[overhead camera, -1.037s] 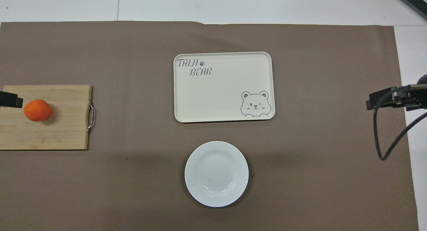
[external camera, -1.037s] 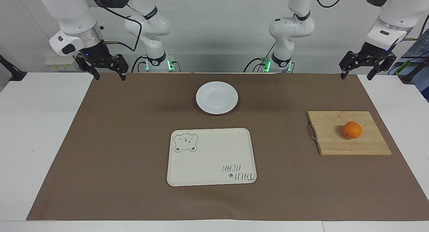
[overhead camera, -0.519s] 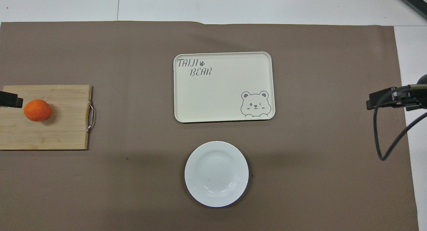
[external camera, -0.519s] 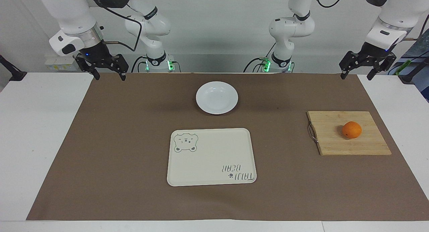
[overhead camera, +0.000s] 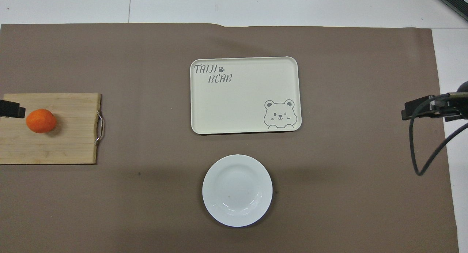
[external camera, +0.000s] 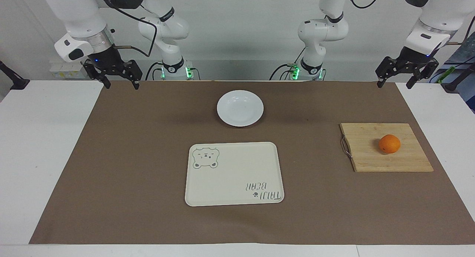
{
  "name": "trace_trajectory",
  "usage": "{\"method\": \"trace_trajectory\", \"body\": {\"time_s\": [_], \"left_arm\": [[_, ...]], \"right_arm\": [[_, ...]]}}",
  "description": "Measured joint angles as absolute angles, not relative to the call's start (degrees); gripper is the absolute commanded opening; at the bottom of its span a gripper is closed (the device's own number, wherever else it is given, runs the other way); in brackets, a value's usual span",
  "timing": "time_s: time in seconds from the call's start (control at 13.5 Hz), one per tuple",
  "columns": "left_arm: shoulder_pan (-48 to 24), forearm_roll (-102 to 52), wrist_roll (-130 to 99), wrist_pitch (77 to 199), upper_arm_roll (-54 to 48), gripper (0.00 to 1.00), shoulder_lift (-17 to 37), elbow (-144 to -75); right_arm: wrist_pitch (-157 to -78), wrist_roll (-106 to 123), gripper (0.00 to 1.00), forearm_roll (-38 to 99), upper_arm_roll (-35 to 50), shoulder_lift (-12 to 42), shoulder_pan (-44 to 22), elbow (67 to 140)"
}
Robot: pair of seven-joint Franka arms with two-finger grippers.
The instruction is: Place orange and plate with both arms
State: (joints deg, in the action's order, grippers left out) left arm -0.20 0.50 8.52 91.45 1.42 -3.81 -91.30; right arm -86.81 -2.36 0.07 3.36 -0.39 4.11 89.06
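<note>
My left gripper is to pick up the orange next by its round middle. Then it can place the orange onto the white plate.
The orange lies on a wooden cutting board toward the left arm's end of the table; it also shows in the overhead view. The white plate sits on the brown mat in the middle, near the robots, and shows in the overhead view. My left gripper hangs open and empty above the mat's corner at its own end. My right gripper hangs open and empty above the mat's corner at the other end. Both arms wait.
A cream tray with a bear drawing lies in the middle, farther from the robots than the plate. The cutting board has a metal handle on the side toward the tray. The brown mat covers most of the white table.
</note>
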Motion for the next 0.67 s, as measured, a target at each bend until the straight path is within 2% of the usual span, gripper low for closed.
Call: {"method": "trace_trajectory", "body": {"time_s": [0.67], "left_arm": [[-0.2, 0.5, 11.6, 93.8, 1.5, 1.0, -3.7, -91.3]], "right_arm": [[-86.8, -2.4, 1.0, 0.1, 3.4, -0.4, 4.1, 89.1]]}}
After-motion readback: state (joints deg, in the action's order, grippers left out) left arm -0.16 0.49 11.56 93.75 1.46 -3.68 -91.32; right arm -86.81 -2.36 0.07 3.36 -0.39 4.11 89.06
